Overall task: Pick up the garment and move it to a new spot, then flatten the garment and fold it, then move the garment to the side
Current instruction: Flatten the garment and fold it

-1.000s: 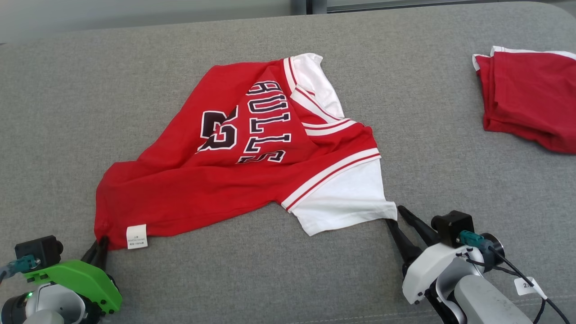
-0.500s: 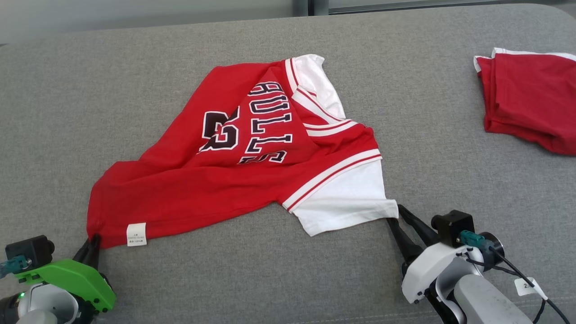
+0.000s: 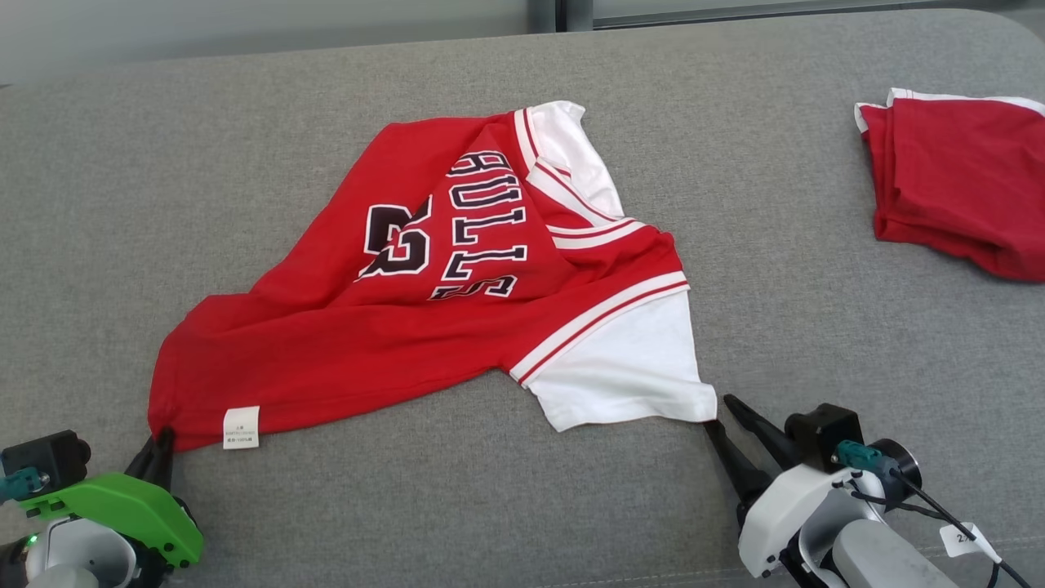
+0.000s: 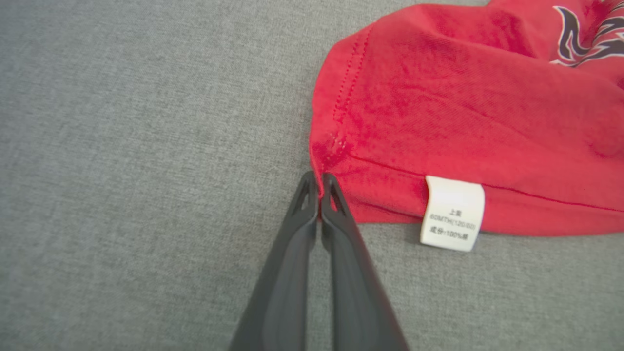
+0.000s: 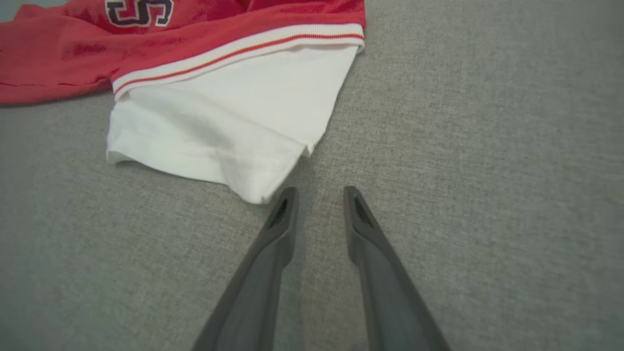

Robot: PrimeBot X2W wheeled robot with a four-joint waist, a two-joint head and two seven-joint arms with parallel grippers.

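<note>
The robot's right gripper has to pinch the white sleeve by its cuff corner (image 3: 706, 403) next. That corner stands up in a fold, while the red body (image 3: 392, 338) lies slack.
The garment (image 3: 424, 327) is a red jersey with white sleeves and dark lettering, lying rumpled on the grey cushion (image 3: 163, 163). My left gripper (image 3: 161, 437) is shut on its near left hem corner, beside a white care label (image 3: 242, 427). In the left wrist view the closed fingertips pinch the red hem (image 4: 336, 151) with the left gripper (image 4: 319, 183). My right gripper (image 3: 722, 410) stands open at the corner of the white sleeve (image 3: 629, 367). Seen from the right wrist, the sleeve (image 5: 234, 107) ends just left of the right gripper (image 5: 319, 192), and nothing lies between the fingers.
A second red garment (image 3: 955, 180) with white trim lies folded at the far right. The cushion's back edge (image 3: 522, 33) runs along the top. Bare grey fabric surrounds the jersey on the left and between it and the other garment.
My left gripper has drawn the hem corner leftward, stretching the lower edge. The right gripper has slid slightly nearer to me, and stays open beside the sleeve corner.
</note>
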